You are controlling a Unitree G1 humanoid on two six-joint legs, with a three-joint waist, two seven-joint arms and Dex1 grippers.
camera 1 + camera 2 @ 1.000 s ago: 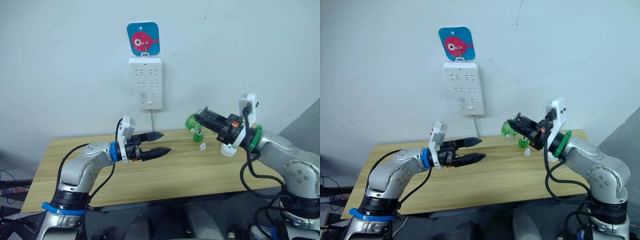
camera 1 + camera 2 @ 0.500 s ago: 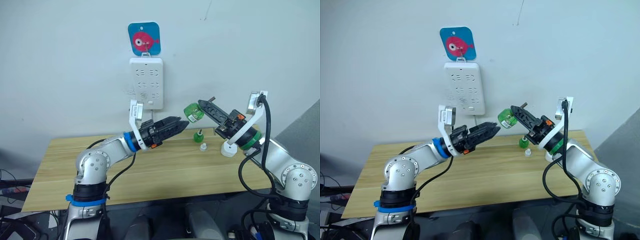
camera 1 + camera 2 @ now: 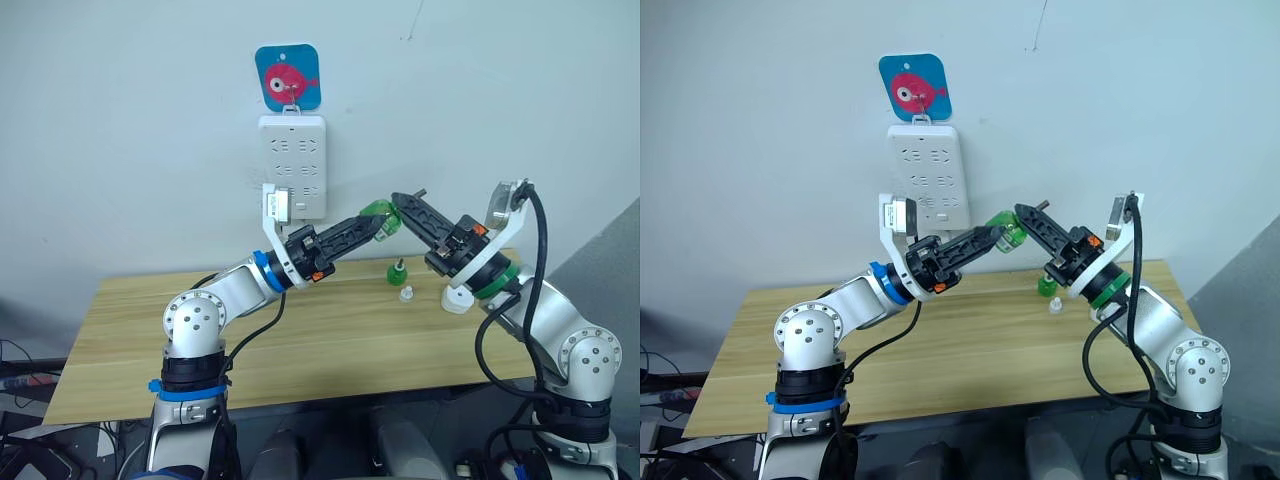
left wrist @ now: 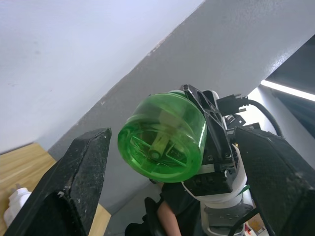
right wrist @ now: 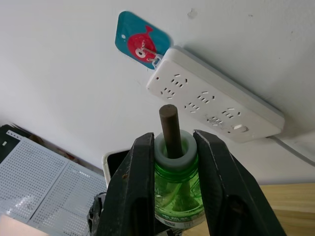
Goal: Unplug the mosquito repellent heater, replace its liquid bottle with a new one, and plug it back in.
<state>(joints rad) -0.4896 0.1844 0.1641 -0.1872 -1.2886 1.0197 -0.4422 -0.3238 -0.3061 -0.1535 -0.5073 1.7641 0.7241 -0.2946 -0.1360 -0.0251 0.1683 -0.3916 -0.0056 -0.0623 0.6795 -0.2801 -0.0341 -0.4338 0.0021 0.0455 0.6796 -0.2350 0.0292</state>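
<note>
The left gripper should next grab the green bottle by its round base [image 3: 381, 221], so that the green liquid bottle's neck stays free to enter the heater [image 3: 457, 299].
My right gripper [image 3: 399, 204] is shut on the neck of a green liquid bottle [image 3: 379, 214], held in the air below the wall power strip [image 3: 292, 165]. In the right wrist view its fingers [image 5: 135, 177] clamp the white collar, and the brown wick points toward the strip. My left gripper [image 3: 372, 229] is open, stretched out to the bottle's base. In the left wrist view the round green base [image 4: 162, 137] sits between its spread fingers [image 4: 74, 182] without clear contact. The white mosquito repellent heater [image 3: 457, 299] rests on the table behind my right arm, unplugged.
A small green piece [image 3: 397, 271] and a small white cap [image 3: 406, 294] stand on the wooden table [image 3: 330, 340] near the back edge. A blue fish hook [image 3: 288, 77] holds the strip on the wall. The strip's cord drops behind the table.
My left arm has reached right and up until its open fingers flank the bottle's base. My right gripper has lifted the bottle and moved it left toward the strip.
</note>
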